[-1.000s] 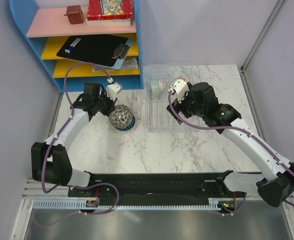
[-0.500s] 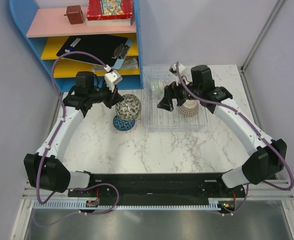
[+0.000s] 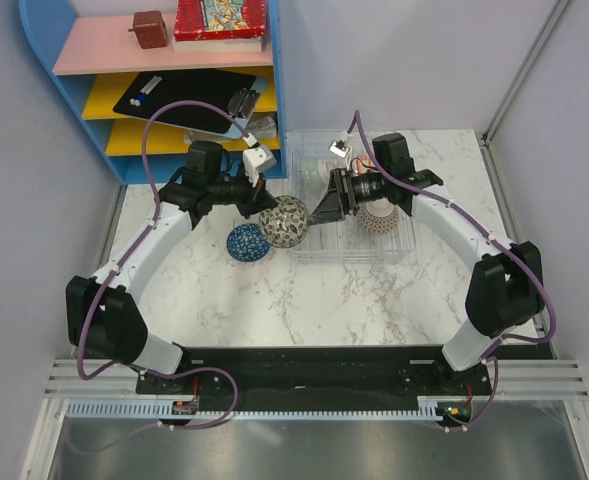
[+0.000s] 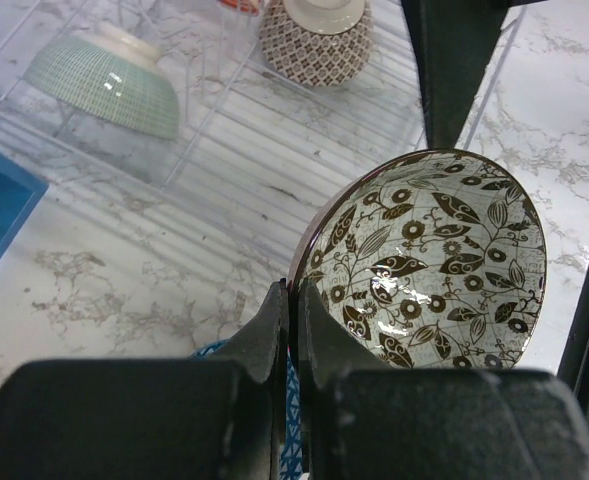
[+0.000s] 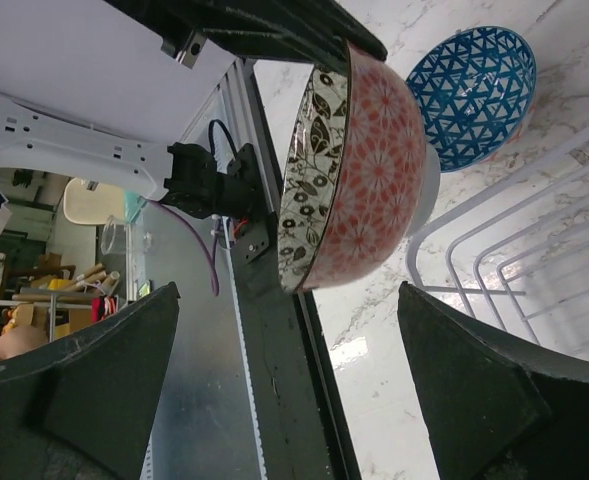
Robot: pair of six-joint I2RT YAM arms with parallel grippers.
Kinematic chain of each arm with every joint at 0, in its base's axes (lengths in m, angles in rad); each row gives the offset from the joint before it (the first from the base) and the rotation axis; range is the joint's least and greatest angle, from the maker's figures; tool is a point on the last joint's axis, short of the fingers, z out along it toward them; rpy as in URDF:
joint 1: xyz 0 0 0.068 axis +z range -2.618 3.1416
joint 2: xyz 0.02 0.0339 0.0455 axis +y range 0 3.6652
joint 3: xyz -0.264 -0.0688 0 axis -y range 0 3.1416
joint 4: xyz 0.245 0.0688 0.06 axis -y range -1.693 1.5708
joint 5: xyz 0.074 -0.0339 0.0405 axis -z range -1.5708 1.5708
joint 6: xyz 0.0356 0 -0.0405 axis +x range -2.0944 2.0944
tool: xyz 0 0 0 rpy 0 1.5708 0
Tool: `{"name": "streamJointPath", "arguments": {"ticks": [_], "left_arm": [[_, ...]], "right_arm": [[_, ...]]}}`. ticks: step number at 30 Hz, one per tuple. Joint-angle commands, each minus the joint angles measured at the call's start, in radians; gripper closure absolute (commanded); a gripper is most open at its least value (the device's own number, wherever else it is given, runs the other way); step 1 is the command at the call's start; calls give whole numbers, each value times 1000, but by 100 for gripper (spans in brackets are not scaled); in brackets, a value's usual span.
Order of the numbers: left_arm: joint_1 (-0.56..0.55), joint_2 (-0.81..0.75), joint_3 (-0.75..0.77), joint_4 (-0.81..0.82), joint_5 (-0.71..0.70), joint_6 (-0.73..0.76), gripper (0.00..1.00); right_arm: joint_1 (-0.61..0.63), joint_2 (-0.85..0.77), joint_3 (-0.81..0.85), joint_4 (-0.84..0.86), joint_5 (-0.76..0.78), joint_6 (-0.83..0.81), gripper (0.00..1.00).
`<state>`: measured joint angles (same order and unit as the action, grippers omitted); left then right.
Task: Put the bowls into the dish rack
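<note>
The orange-red bowl is to be taken over and loaded on edge. My right gripper should grab it next across its rim and base, opposite my left gripper.
My left gripper (image 3: 265, 207) is shut on the rim of an orange-red bowl (image 3: 285, 222) with a white, leaf-patterned inside (image 4: 429, 260). It holds the bowl tilted in the air at the left edge of the clear dish rack (image 3: 404, 238). My right gripper (image 3: 321, 208) stands open over the rack and faces this bowl. In the right wrist view the bowl (image 5: 364, 170) hangs just beyond the wide-spread fingers (image 5: 79, 395). A pale green bowl (image 4: 104, 85) and a brown mesh-patterned bowl (image 4: 314, 45) lie in the rack. A blue bowl (image 3: 244, 243) sits on the table beside the rack.
A blue shelf unit (image 3: 124, 150) stands at the back left with a clipboard (image 3: 189, 97), a book and a small brown box on it. Grey walls close in both sides. The rack's wire slots (image 5: 519, 265) show beside the held bowl.
My left arm has lifted the patterned bowl off the blue bowl and carried it right to the rack's edge. My right arm has swung left, its open gripper now facing the bowl.
</note>
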<state>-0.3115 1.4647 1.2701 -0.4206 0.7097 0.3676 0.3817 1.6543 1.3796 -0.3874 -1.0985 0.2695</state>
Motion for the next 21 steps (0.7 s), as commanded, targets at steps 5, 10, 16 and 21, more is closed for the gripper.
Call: {"name": "streamJointPath", "arguments": {"ticks": [5,10,16,21], "left_arm": [[-87,-20,71,88,43,-50,98],[-112,-30,84,91,37,-52,98],[-124,-29,84,92,33,-50,98],[-127,-30,81,97,25,-48,98]], "right_arm": [[0,42,-24,84,-63,17,2],[0,62,-28,85,-75,13,2],[0,73,-24,85,-153,19,2],[0,78,-24,88,-213,23,5]]}}
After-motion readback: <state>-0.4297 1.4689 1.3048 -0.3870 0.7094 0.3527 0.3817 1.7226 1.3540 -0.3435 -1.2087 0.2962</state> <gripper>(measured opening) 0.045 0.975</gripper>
